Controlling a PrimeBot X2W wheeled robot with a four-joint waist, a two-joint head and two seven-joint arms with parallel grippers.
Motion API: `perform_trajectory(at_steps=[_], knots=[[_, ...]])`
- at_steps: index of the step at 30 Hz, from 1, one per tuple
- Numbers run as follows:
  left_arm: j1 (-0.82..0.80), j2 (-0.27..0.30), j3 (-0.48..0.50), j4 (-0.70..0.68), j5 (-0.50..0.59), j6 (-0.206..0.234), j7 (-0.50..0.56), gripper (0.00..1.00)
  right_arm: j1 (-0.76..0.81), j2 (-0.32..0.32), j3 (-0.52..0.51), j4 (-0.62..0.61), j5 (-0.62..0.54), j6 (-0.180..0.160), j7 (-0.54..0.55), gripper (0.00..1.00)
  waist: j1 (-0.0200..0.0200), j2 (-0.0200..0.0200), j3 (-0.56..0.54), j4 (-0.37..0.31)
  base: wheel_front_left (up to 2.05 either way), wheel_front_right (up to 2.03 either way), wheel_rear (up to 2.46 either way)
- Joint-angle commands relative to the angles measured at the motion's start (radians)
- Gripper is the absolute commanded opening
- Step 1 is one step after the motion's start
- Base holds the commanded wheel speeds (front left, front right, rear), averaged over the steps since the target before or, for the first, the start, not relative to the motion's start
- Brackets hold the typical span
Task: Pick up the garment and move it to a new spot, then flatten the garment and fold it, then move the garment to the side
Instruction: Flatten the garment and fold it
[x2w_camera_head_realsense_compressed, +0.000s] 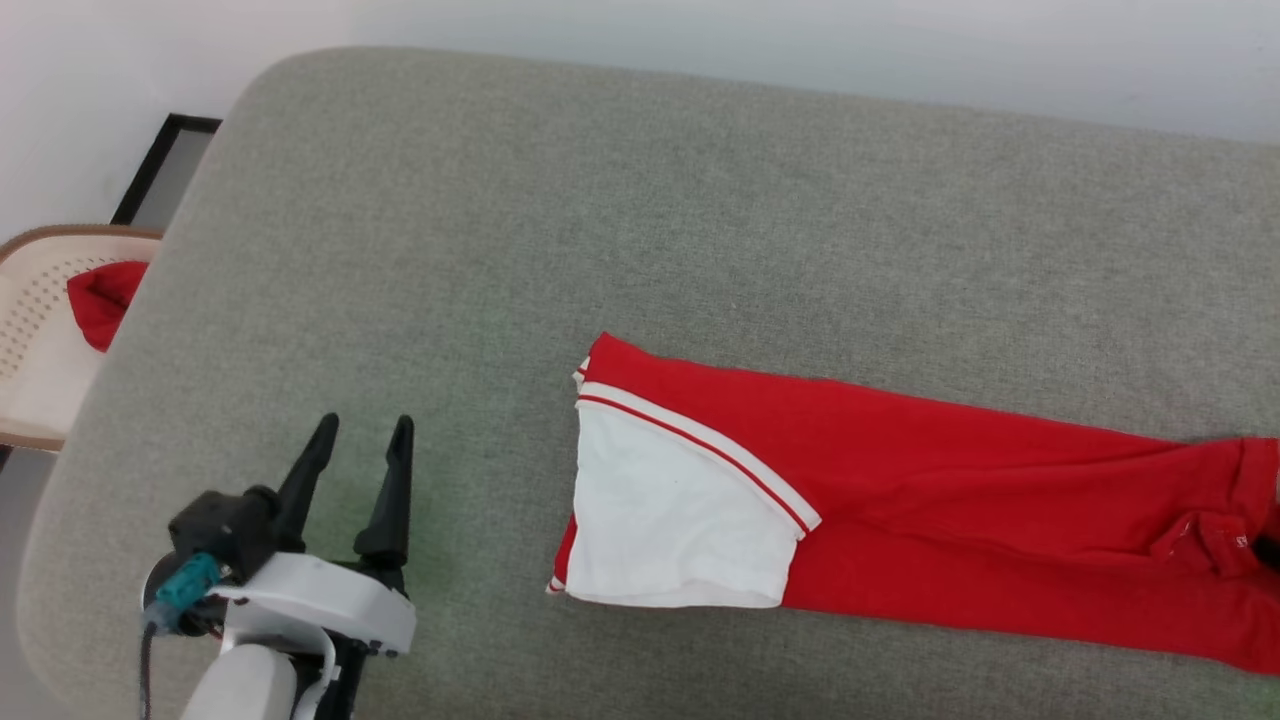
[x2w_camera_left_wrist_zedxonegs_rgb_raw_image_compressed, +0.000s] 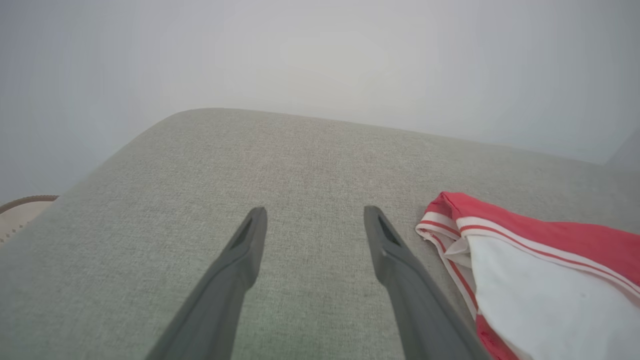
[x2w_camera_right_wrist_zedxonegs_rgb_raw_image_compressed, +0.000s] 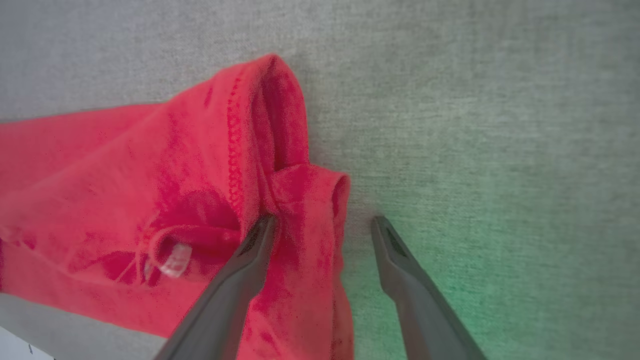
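My right gripper is to grab the garment by that raised fold (x2w_camera_right_wrist_zedxonegs_rgb_raw_image_compressed: 321, 207) next, as the garment's hem fold stands up at the end of the flat garment.
The garment (x2w_camera_head_realsense_compressed: 950, 480) lies on the grey padded table (x2w_camera_head_realsense_compressed: 600, 200) as a long red strip, a white sleeve (x2w_camera_head_realsense_compressed: 670, 510) with striped trim on top at its left end. My left gripper (x2w_camera_head_realsense_compressed: 365, 422) is open over bare table to the left of that sleeve, holding nothing. In the left wrist view the left gripper (x2w_camera_left_wrist_zedxonegs_rgb_raw_image_compressed: 315, 212) has the garment's sleeve end (x2w_camera_left_wrist_zedxonegs_rgb_raw_image_compressed: 540, 280) just off its right finger. My right gripper (x2w_camera_right_wrist_zedxonegs_rgb_raw_image_compressed: 324, 220) is open above the garment's rumpled red end (x2w_camera_right_wrist_zedxonegs_rgb_raw_image_compressed: 125, 190). Its left finger is over the cloth, its right finger over table, with a fold of hem between them.
A cream perforated basket (x2w_camera_head_realsense_compressed: 40, 330) with a red cloth (x2w_camera_head_realsense_compressed: 100, 300) in it stands off the table's left edge. A dark-framed panel (x2w_camera_head_realsense_compressed: 165, 170) leans by the pale wall behind. Bare grey surface stretches behind the garment and around the left gripper.
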Motion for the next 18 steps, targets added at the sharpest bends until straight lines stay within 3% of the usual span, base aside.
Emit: perform_trajectory(at_steps=[1,9,10,11,12,18], knots=[[-0.001,-0.010,0.015,-0.003,0.030,-0.005,0.000,1.00,-0.010,0.029,0.018,0.007,-0.010,0.000,0.017,1.00,0.0000,0.0000,0.006,0.002,0.00,0.00,0.00],[-0.008,-0.054,0.040,0.000,0.135,-0.015,0.000,1.00,-0.036,0.129,0.096,0.062,-0.093,0.003,0.064,1.00,0.0000,0.0000,0.022,0.012,0.00,0.00,0.00],[-0.009,-0.061,0.040,0.003,0.136,-0.017,0.000,1.00,-0.040,0.143,0.106,0.067,-0.101,0.003,0.069,0.49,0.0000,0.0000,0.024,0.013,0.00,0.00,0.00],[-0.011,-0.065,0.044,0.003,0.140,-0.018,0.000,1.00,-0.044,0.156,0.112,0.073,-0.106,0.004,0.073,0.21,0.0000,0.0000,0.027,0.014,0.00,0.00,0.00],[-0.013,-0.069,0.048,0.002,0.145,-0.019,0.000,1.00,-0.046,0.166,0.119,0.078,-0.107,0.004,0.080,0.00,0.0000,0.0000,0.029,0.015,0.00,0.00,0.00],[0.002,-0.067,0.057,0.011,0.158,-0.019,0.000,1.00,-0.056,0.159,0.075,0.060,-0.107,0.002,0.053,0.00,0.0000,0.0000,0.030,0.004,0.00,0.00,0.00]])
